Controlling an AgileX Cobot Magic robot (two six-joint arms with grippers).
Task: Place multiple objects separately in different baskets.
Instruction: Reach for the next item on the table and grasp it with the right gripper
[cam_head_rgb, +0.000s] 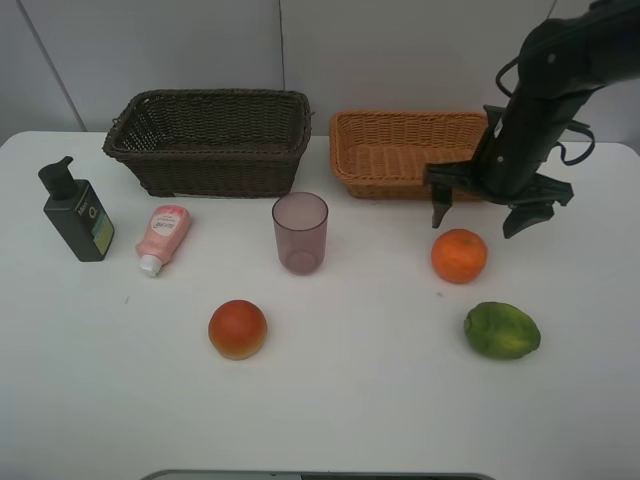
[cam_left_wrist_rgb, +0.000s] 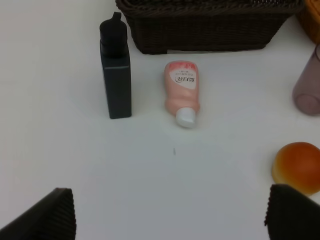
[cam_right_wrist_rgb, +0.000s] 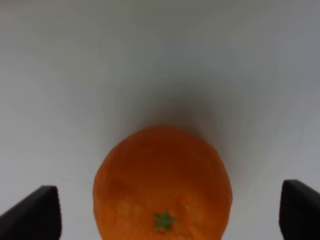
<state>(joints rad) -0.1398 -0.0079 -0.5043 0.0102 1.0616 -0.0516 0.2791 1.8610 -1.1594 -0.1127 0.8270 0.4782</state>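
Note:
My right gripper grips the orange by its round middle next, to place it in the tan basket.
An orange sits on the white table, right of centre. My right gripper hovers just above and behind it, open, with the orange between its spread fingertips but untouched. A green citrus lies nearer the front right. The red-orange fruit, the purple cup, the pink tube and the dark pump bottle stand to the left. The dark brown basket and the tan basket sit at the back. My left gripper is open over bare table, near the bottle and tube.
The right arm reaches down over the tan basket's right end. In the left wrist view the red-orange fruit lies near one fingertip and the cup at the edge. The table's front edge runs along the bottom of the high view.

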